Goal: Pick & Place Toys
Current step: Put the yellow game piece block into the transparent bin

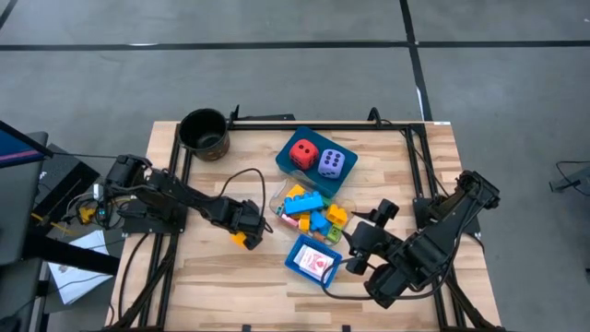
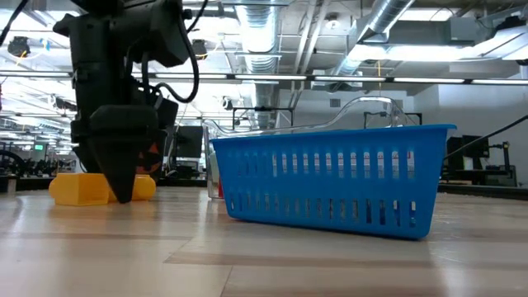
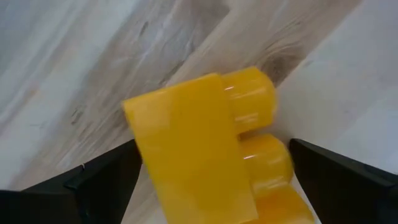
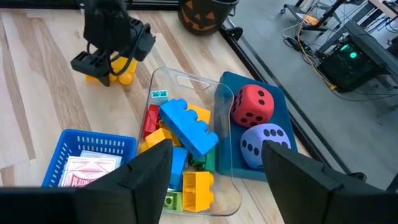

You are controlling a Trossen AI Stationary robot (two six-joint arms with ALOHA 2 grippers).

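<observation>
My left gripper closes now, since its fingers reach down beside both sides of the brick. Closing now would catch the yellow brick.
A yellow brick (image 3: pixel 186 137) lies on its side on the wooden table (image 1: pixel 212 277), left of the middle, its studs pointing sideways. My left gripper (image 1: pixel 250 224) points down over it, open, with one finger on each side of the brick (image 1: pixel 241 240); I cannot tell whether they touch it. More bricks in blue, yellow, green and red fill a clear tray (image 4: pixel 186 140). A red die (image 1: pixel 302 152) and a lavender die (image 1: pixel 332 163) sit in a blue tray (image 1: pixel 293 140). White red-printed cards (image 4: pixel 84 171) lie in a small blue basket (image 1: pixel 297 262). My right gripper (image 1: pixel 364 242) hangs open above the table's right part.
A dark round pot (image 1: pixel 205 132) stands at the far left corner. A black frame (image 1: pixel 323 123) runs along the table's far edge and sides. Bare wood shows along the near edge at the left (image 1: pixel 221 295).
</observation>
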